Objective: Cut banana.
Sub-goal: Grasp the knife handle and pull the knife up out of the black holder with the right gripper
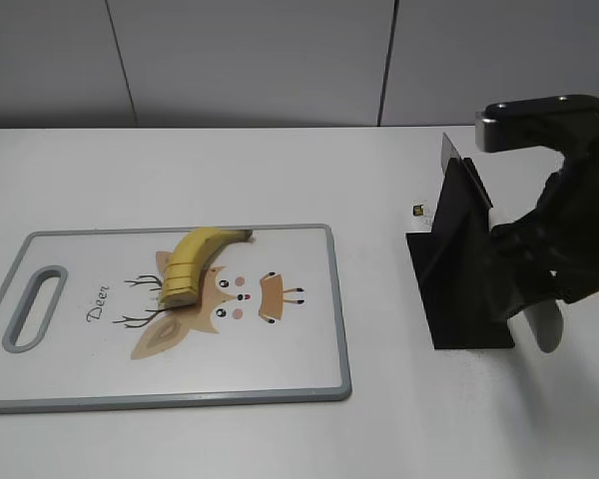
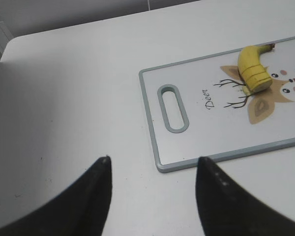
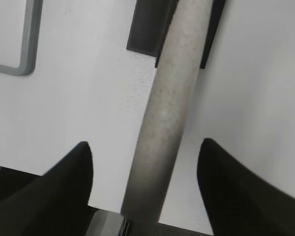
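The knife should be picked up next by its whitish handle (image 3: 164, 113) with my right gripper, and then it will slice the banana.
The banana (image 1: 195, 264) lies on the white cutting board (image 1: 334, 299), over the deer drawing. Its thick end is cut into several slices that stay pressed together. The left wrist view also shows the banana (image 2: 253, 69) on the board (image 2: 150, 113). My left gripper (image 2: 152, 160) is open and empty above the bare table, just off the board's handle corner. The knife sits in a black stand (image 1: 459, 289). Its grey handle (image 3: 167, 108) runs between the spread fingers of my right gripper (image 3: 145, 147), which is open and not clamped on it.
The board has a grey rim and a handle slot (image 2: 172, 108) at its left end. A small dark speck (image 1: 417, 211) lies on the table by the stand. The board's corner (image 3: 27, 44) shows left of the stand (image 3: 142, 29).
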`<state>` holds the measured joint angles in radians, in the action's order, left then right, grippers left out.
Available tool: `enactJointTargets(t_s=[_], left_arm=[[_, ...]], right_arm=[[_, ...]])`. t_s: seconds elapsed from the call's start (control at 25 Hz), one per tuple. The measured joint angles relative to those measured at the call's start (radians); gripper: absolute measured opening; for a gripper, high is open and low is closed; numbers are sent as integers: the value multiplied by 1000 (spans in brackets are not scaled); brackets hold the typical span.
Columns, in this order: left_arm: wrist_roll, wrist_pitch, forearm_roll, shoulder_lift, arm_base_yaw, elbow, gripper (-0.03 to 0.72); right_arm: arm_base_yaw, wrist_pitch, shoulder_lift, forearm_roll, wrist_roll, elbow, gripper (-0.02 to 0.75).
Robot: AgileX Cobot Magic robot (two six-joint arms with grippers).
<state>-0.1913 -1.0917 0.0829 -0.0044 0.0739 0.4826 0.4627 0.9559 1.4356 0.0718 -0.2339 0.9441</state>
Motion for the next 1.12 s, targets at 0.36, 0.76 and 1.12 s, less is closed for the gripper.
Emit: enactJointTargets(t_s=[0.36, 0.76, 1.12], left_arm=[[0, 0, 0, 0, 0, 0, 535], [0, 0, 0, 0, 0, 0, 535], [0, 0, 0, 0, 0, 0, 535]], right_arm=[[0, -68, 77, 0, -153, 0, 370], [0, -58, 109, -6, -160, 1, 217], [-1, -41, 94, -7, -189, 1, 168]])
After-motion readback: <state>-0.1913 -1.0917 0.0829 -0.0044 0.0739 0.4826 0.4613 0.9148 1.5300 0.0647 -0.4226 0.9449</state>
